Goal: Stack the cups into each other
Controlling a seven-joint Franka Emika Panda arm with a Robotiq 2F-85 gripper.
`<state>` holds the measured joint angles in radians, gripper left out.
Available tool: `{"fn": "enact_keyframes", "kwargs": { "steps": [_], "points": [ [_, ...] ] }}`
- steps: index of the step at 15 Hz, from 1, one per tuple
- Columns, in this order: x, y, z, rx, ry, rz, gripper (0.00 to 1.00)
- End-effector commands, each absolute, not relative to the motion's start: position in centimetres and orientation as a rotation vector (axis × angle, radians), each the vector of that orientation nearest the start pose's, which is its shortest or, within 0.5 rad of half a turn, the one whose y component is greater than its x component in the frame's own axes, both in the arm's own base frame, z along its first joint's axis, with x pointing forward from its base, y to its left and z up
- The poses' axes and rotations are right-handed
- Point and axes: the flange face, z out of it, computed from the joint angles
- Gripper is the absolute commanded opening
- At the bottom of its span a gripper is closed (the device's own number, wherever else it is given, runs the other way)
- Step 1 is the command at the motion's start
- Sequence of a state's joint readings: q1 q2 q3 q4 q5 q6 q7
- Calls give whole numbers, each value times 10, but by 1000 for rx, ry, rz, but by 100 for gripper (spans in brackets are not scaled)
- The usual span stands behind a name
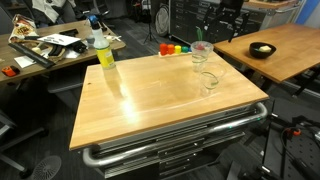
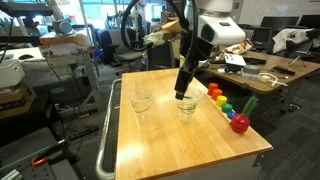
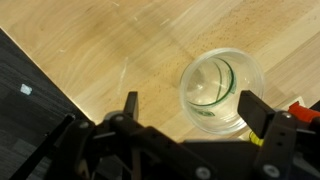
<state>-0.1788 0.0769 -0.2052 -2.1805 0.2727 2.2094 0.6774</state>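
The robot's open fingers are above the cup near the blocks and would miss if they closed now. The gripper should go lower first, then close on the cup's near rim.
Two clear plastic cups stand upright and apart on the wooden table. One cup is nearer the coloured blocks, the other stands farther from them. My gripper hangs straight down over the cup near the blocks. In the wrist view that cup sits below, close to one finger, and the gripper is open with nothing held. The arm shows at the top of the exterior view that has the bottle on the table.
Several small coloured blocks lie along one table edge beside the cup. A yellow-green bottle stands at a table corner. A metal rail runs along the table's side. Desks with clutter stand around.
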Motion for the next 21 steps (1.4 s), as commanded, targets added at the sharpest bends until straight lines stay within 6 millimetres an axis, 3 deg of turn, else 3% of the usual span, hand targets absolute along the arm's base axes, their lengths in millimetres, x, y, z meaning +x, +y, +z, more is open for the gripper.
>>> {"fn": "enact_keyframes", "kwargs": {
  "steps": [1, 4, 6, 15, 17, 21],
  "points": [
    [524, -190, 346, -2448, 1715, 99, 100],
    [536, -190, 339, -2467, 1719, 113, 100],
    [541, -192, 337, -2479, 1721, 116, 74],
    [541, -195, 324, -2538, 1705, 147, 4],
    [543, -192, 317, -2552, 1696, 163, 0],
    [547, -187, 318, -2564, 1681, 157, 2]
  ]
}}
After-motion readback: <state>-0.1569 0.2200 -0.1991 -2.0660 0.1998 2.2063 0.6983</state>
